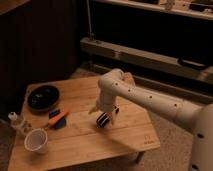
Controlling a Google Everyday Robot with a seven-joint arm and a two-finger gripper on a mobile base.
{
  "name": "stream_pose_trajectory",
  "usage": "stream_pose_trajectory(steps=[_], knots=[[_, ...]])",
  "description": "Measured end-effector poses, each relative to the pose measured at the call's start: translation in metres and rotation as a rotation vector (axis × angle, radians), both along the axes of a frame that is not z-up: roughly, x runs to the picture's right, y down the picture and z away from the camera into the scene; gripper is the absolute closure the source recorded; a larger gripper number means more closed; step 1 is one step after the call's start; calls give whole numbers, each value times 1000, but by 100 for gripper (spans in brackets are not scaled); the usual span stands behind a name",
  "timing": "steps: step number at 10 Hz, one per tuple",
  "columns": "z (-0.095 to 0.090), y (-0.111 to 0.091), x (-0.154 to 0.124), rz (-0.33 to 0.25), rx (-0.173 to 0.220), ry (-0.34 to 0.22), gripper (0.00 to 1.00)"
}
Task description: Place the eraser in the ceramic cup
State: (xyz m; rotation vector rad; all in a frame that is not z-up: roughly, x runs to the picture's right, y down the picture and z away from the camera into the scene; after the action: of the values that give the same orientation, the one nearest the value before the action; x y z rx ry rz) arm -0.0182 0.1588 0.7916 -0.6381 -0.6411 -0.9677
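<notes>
I will next grab the eraser by its striped block body (103, 120). Then it can go into the ceramic cup (36, 140).
The eraser (103, 119), a black block with pale stripes, is near the middle of the low wooden table (137, 131). My gripper (105, 114) comes down over it from the white arm and stands open, one finger on each side of the block. Whether the fingers touch it I cannot tell. The ceramic cup (36, 140), white with a wide mouth, stands upright at the table's front left corner, well to the left of the gripper.
A black bowl (43, 96) sits at the table's back left. A blue-and-orange item (58, 119) lies between the bowl and the eraser. A small clear bottle (16, 121) stands at the left edge above the cup. Shelving runs behind the table.
</notes>
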Motion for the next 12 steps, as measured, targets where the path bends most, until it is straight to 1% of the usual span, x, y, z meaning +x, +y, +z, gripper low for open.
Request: stream_pose_trajectory(steps=[2, 4, 5, 7, 9, 10, 11, 12], knots=[[14, 6, 4, 3, -12, 35, 20], [22, 12, 1, -16, -21, 57, 20], [29, 17, 1, -22, -30, 73, 20], [39, 23, 2, -20, -43, 91, 20], [49, 31, 6, -6, -64, 107, 21], [53, 35, 8, 3, -78, 112, 26], [56, 39, 12, 12, -88, 113, 38], [56, 38, 11, 17, -91, 107, 48]])
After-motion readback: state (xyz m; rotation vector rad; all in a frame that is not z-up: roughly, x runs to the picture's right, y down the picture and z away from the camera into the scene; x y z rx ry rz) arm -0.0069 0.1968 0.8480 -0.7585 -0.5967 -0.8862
